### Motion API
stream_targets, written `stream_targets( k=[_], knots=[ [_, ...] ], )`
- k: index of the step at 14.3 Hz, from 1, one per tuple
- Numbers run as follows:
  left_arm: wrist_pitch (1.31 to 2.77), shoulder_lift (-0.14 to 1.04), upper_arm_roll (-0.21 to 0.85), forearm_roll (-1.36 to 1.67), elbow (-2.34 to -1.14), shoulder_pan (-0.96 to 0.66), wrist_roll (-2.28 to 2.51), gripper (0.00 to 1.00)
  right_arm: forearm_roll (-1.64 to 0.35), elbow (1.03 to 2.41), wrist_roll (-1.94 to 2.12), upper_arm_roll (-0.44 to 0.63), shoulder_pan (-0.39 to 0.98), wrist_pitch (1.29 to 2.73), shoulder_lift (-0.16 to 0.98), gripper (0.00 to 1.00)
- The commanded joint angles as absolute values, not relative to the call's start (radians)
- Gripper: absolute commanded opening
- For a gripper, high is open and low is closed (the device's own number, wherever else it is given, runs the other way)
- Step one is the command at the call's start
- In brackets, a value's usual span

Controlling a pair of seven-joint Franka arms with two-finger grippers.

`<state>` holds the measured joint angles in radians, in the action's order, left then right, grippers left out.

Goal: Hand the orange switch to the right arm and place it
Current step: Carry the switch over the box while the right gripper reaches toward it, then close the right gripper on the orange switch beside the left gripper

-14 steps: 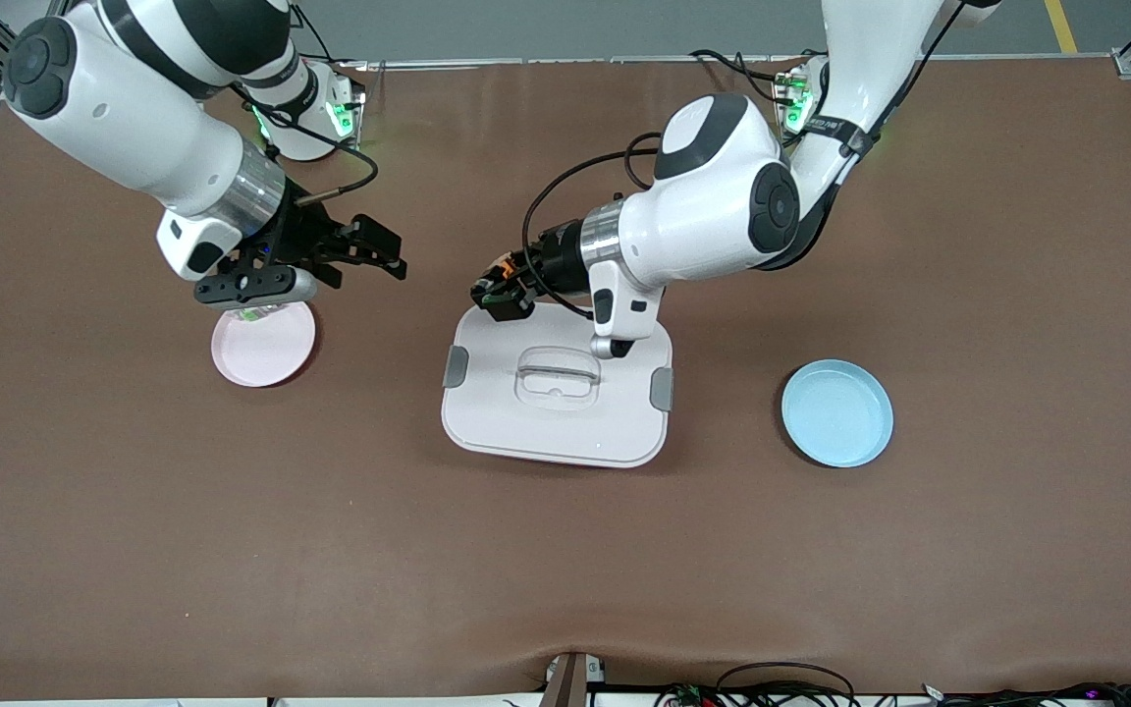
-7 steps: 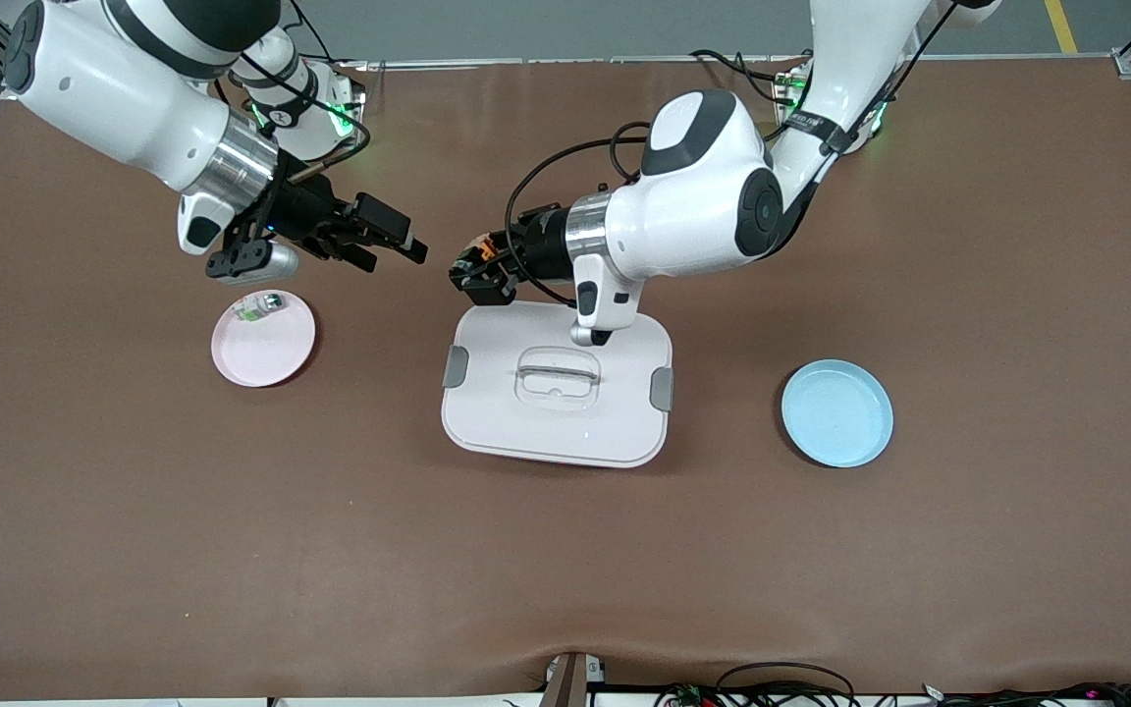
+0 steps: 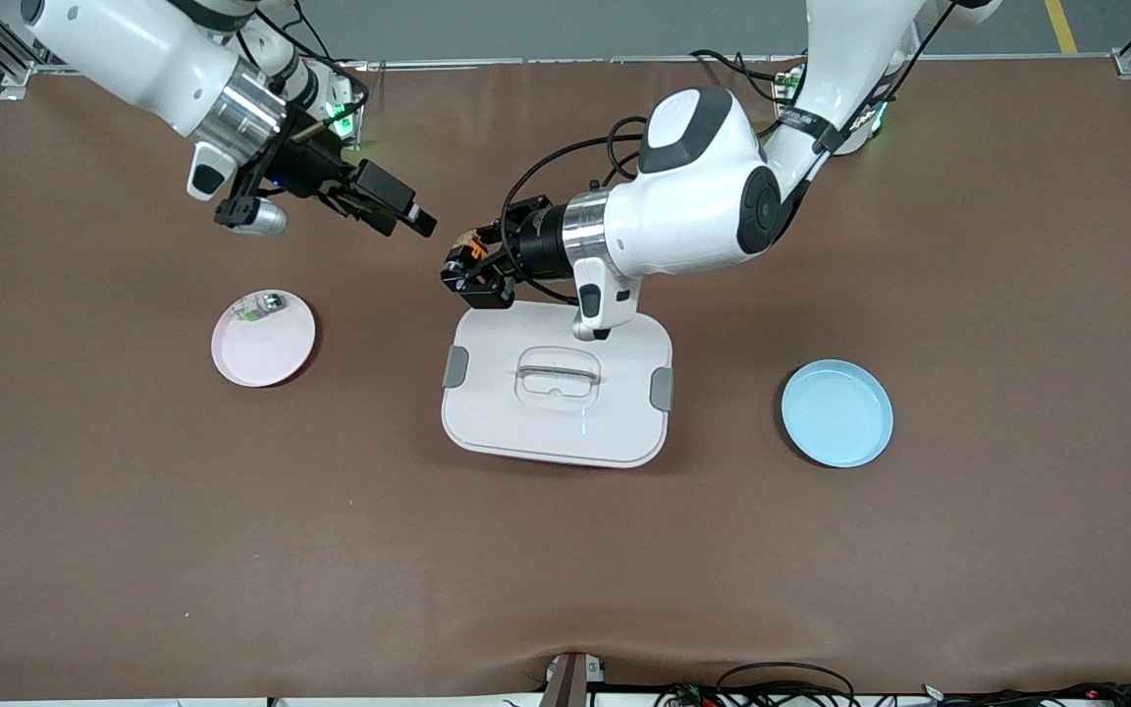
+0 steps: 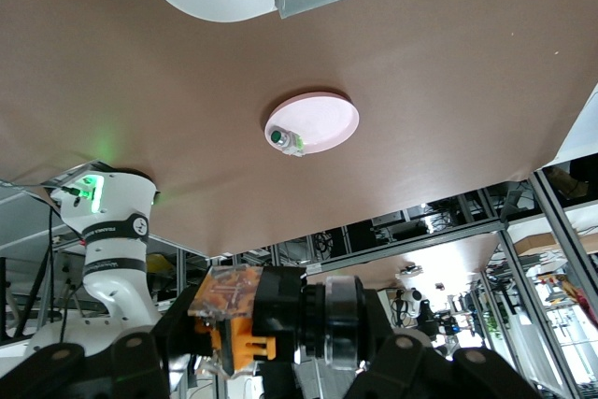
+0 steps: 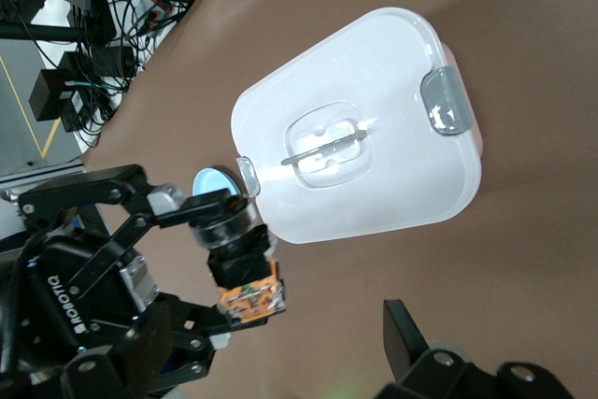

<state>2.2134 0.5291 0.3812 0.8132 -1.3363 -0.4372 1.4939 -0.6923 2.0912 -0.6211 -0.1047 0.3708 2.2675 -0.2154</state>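
The robot's right gripper will next carry the orange switch to its plate, so it will grab the switch by its orange-sided base (image 5: 251,298), opposite the round button.
My left gripper (image 3: 469,273) is shut on the orange switch (image 3: 472,245), a small black part with orange marks. It holds the switch sideways in the air, just over the edge of the white lidded box (image 3: 526,432) that faces the arms' bases. In the left wrist view the switch (image 4: 280,315) sits between the two fingers. My right gripper (image 3: 411,224) is open and empty in the air, pointing at the switch a short gap away. In the right wrist view the switch (image 5: 245,273) shows ahead, with one of my fingers (image 5: 404,335) to its side.
A pink plate (image 3: 266,353) lies toward the right arm's end and holds a whitish-clear part (image 3: 259,306); both show in the left wrist view (image 4: 322,119). A light blue plate (image 3: 836,412) lies toward the left arm's end.
My right gripper has risen from over the pink plate and moved toward the left gripper. My left gripper has lifted the switch a little and moved it toward the right arm.
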Motion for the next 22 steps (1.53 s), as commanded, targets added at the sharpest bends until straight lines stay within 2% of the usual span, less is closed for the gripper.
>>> stream_targets(
  k=[1,12,22],
  knots=[
    [2.293,0.549,0.377,0.828,-1.318,-0.466,1.572,0.0,-0.698,2.105,-0.654,-0.124,0.377,2.301,-0.227,1.0],
    [2.295,0.546,0.379,0.818,-1.319,-0.468,1.583,0.0,-0.569,1.999,-0.618,-0.124,0.422,2.296,-0.077,1.0],
    [2.295,0.549,0.379,0.819,-1.319,-0.471,1.582,0.0,-0.568,1.983,-0.459,-0.118,0.431,2.287,-0.058,0.99]
  ],
)
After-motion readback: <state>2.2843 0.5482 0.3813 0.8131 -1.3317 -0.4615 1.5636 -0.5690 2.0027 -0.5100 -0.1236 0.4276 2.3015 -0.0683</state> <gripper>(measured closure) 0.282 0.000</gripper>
